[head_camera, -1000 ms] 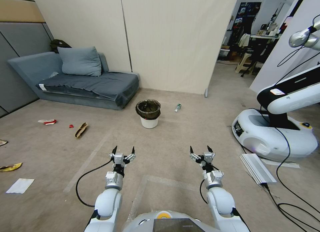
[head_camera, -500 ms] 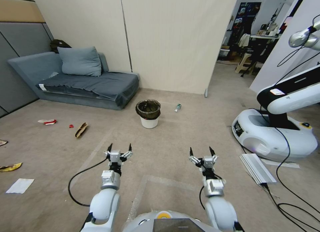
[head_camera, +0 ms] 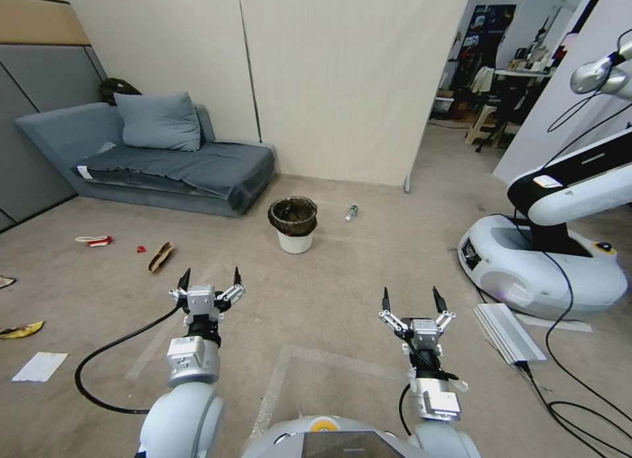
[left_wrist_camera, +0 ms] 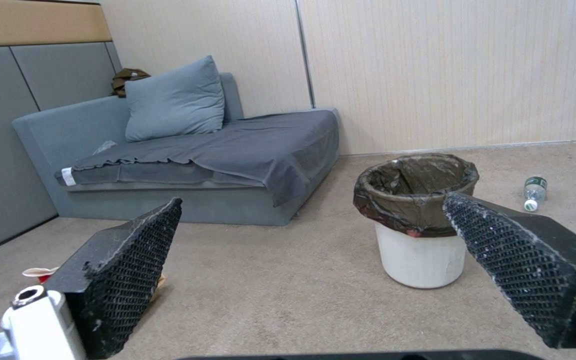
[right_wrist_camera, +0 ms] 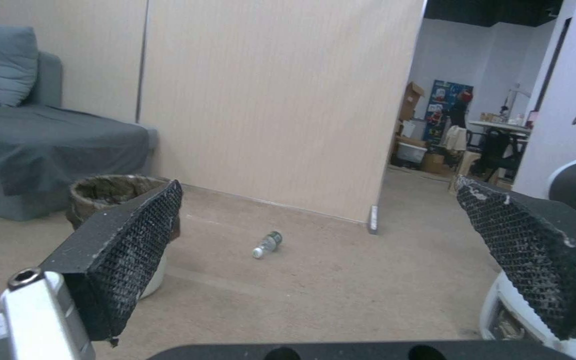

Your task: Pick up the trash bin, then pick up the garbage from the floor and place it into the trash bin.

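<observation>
The bin's round body (head_camera: 295, 242) is far wider than my left gripper's open fingers, so next my left gripper needs to grab the trash bin by its bag-covered rim (head_camera: 272, 216).
The trash bin (head_camera: 293, 225), a small white bucket with a dark bag over its rim, stands upright on the carpet ahead of me, near the sofa's corner. A small plastic bottle (head_camera: 351, 212) lies just to its right. More garbage lies to the left: a crushed red-and-white paper cup (head_camera: 94, 240), a brown cardboard scrap (head_camera: 160, 256), a banana peel (head_camera: 22, 330) and white paper (head_camera: 39, 366). My left gripper (head_camera: 211, 275) and right gripper (head_camera: 410, 295) hang open and empty, well short of the bin. The left wrist view shows the bin (left_wrist_camera: 416, 220) between that gripper's fingers (left_wrist_camera: 135, 270). The right wrist view shows the bottle (right_wrist_camera: 266, 244).
A grey sofa (head_camera: 171, 162) lines the left wall. Another white robot's base (head_camera: 546, 264) sits at the right, with a flat grey box (head_camera: 509, 331) and black cables (head_camera: 573, 379) on the floor beside it. A doorway opens at the back right.
Both arms have risen, with only a small shift to the side or back. Both grippers' fingers still stand wide open.
</observation>
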